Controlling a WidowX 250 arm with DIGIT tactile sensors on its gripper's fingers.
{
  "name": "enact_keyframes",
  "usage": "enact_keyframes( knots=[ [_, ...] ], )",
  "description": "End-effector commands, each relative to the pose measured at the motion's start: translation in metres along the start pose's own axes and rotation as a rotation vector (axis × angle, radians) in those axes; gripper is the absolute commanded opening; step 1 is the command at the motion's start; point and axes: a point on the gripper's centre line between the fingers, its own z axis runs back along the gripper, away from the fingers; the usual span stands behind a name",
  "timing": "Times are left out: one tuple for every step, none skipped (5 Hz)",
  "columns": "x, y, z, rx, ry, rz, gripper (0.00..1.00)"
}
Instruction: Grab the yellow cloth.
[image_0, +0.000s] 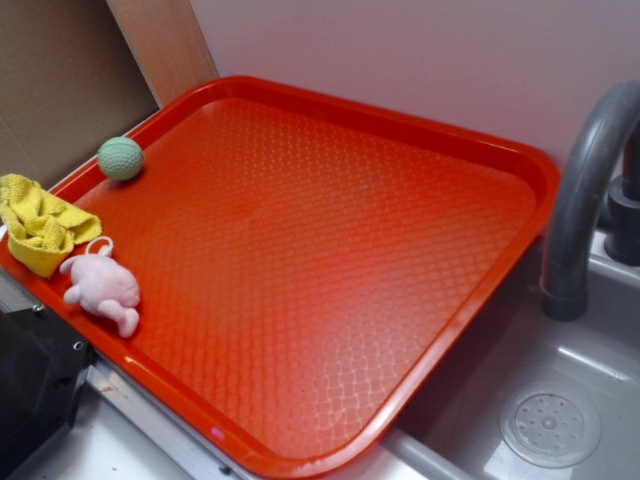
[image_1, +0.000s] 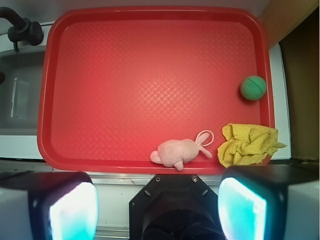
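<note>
My gripper grabs the bunched middle folds of the yellow cloth (image_0: 38, 225) next, to pick it from the red tray (image_0: 330, 250).
The yellow cloth (image_0: 38, 225) (image_1: 248, 145) lies crumpled on the corner of the red tray (image_0: 330, 250) (image_1: 150, 75), partly draped over the rim. Beside it lies a pink plush toy (image_0: 100, 285) (image_1: 179, 151). In the wrist view my gripper (image_1: 157, 210) sits high above the tray's near edge, open wide, with nothing between its fingers. Its right finger (image_1: 245, 207) is just below the cloth in the picture. The exterior view does not show the gripper.
A green dimpled ball (image_0: 120, 158) (image_1: 253, 88) rests by the tray's rim beyond the cloth. A grey sink with a drain (image_0: 550, 425) and a faucet (image_0: 585, 190) (image_1: 20, 27) lies beside the tray. A wooden board (image_0: 160, 45) leans behind.
</note>
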Motion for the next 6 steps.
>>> enact_keyframes(
  knots=[
    [0.0,0.0,0.0,0.0,0.0,0.0,1.0],
    [0.023,0.05,-0.051,0.062,0.095,0.246,1.0],
    [0.021,0.094,-0.096,0.147,0.094,0.489,1.0],
    [0.013,0.123,-0.144,0.159,0.073,0.588,1.0],
    [0.005,0.122,-0.193,0.152,0.037,0.614,1.0],
    [-0.014,0.136,-0.22,0.167,0.097,0.603,1.0]
  ],
)
